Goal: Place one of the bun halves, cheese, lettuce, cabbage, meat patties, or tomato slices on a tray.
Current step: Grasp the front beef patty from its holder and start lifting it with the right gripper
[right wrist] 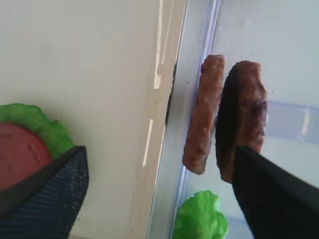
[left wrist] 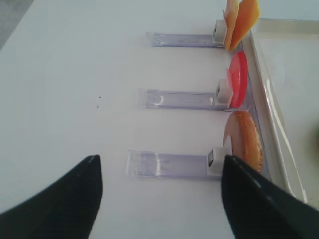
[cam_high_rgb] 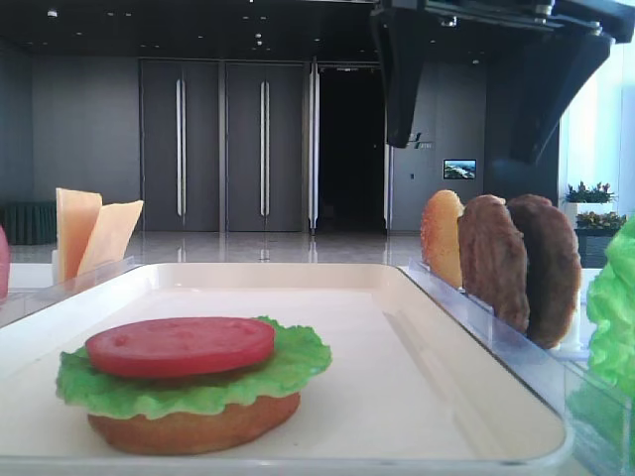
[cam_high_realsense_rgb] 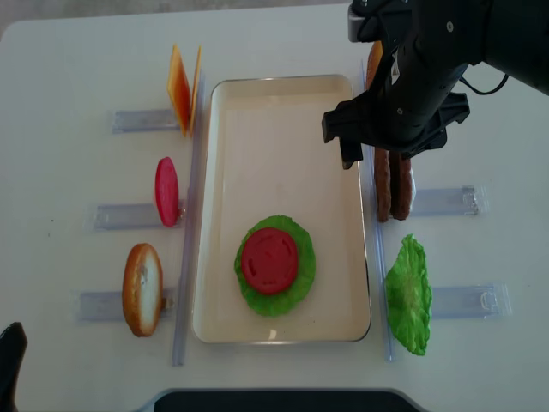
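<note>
The inner patty should be pinched next by its exposed top edge with my right gripper. The outer patty (cam_high_realsense_rgb: 402, 189) stands close against the inner patty in the rack.
On the cream tray (cam_high_realsense_rgb: 257, 112) lies a stack of bun half (cam_high_rgb: 193, 428), lettuce (cam_high_realsense_rgb: 296, 287) and tomato slice (cam_high_realsense_rgb: 269, 260). Two meat patties (cam_high_realsense_rgb: 392, 184) stand on edge in the rack just right of the tray; they also show in the right wrist view, patties (right wrist: 204, 119). My right gripper (cam_high_realsense_rgb: 390, 142) hovers above them, open and holding nothing; one finger (right wrist: 50, 194) is over the tray and the other finger (right wrist: 274, 194) is by the outer patty. My left gripper (left wrist: 159, 199) is open over bare table, left of a standing bun half (left wrist: 244, 139).
Left racks hold cheese (cam_high_realsense_rgb: 182, 86), a tomato slice (cam_high_realsense_rgb: 166, 190) and a bun half (cam_high_realsense_rgb: 141, 287). On the right, a lettuce leaf (cam_high_realsense_rgb: 407, 296) stands in the near rack, and another bun half (cam_high_rgb: 442, 238) stands behind the patties, mostly hidden by my arm from above.
</note>
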Controlling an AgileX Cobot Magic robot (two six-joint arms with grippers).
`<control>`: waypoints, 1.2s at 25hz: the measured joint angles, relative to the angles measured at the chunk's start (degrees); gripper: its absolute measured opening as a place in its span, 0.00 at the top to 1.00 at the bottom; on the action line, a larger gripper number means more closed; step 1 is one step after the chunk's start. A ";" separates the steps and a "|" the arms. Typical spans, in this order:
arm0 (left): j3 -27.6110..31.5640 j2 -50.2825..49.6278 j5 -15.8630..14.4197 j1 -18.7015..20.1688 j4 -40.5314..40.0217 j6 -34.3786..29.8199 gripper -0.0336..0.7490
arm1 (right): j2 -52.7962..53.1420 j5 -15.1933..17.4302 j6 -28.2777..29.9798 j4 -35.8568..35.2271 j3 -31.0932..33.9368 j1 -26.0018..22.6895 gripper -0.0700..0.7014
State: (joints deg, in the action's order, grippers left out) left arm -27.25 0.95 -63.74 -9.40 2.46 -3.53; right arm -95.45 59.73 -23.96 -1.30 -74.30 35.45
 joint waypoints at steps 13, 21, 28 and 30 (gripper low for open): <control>0.00 0.00 0.00 0.00 0.00 0.00 0.22 | -3.34 -0.33 0.83 -0.19 0.00 0.00 0.15; 0.00 0.00 0.00 0.00 0.00 0.00 0.22 | -4.24 -1.91 1.27 0.21 0.00 0.00 0.15; 0.00 0.00 0.00 0.00 0.00 0.00 0.22 | -4.66 -2.81 1.29 0.42 -0.07 0.00 0.15; 0.00 0.00 0.00 0.00 0.00 0.00 0.22 | -5.45 -2.86 1.29 0.42 -0.09 0.00 0.15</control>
State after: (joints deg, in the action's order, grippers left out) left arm -27.25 0.95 -63.74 -9.40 2.46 -3.53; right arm -100.90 56.86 -22.66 -0.88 -74.39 35.45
